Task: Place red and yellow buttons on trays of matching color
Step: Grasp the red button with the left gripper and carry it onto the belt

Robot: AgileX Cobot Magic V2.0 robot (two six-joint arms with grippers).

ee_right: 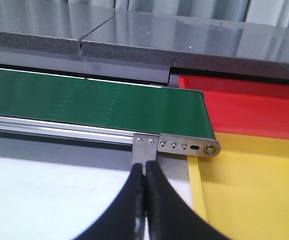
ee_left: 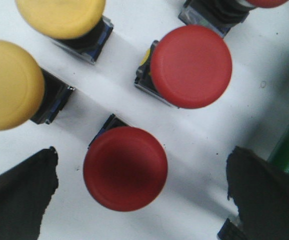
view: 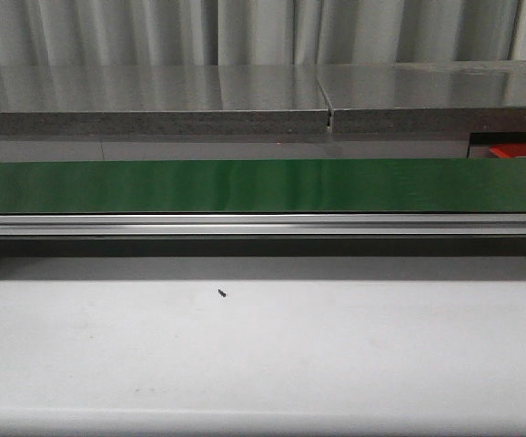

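Note:
My left gripper's fingers reach down beside the near red button, so it is now time to close. Closing now would catch the button.
In the left wrist view, one red button (ee_left: 125, 168) stands on the white table straight below my open left gripper (ee_left: 140, 159), with a dark finger on each side and not touching it. A second red button (ee_left: 191, 66) and the edge of a third (ee_left: 267, 2) lie beyond it. Two yellow buttons (ee_left: 59, 17) (ee_left: 9, 85) stand beside them. My right gripper (ee_right: 145, 167) is shut and empty, over the table near the belt's end. The red tray (ee_right: 249, 105) and the yellow tray (ee_right: 254, 190) sit side by side there. Neither gripper shows in the front view.
A green conveyor belt (view: 263, 186) on a metal rail runs across the table's far side, also seen as the belt (ee_right: 84, 100) in the right wrist view. Grey speckled stone counters (view: 154, 91) stand behind. A sliver of the red tray (view: 520, 148) shows at far right.

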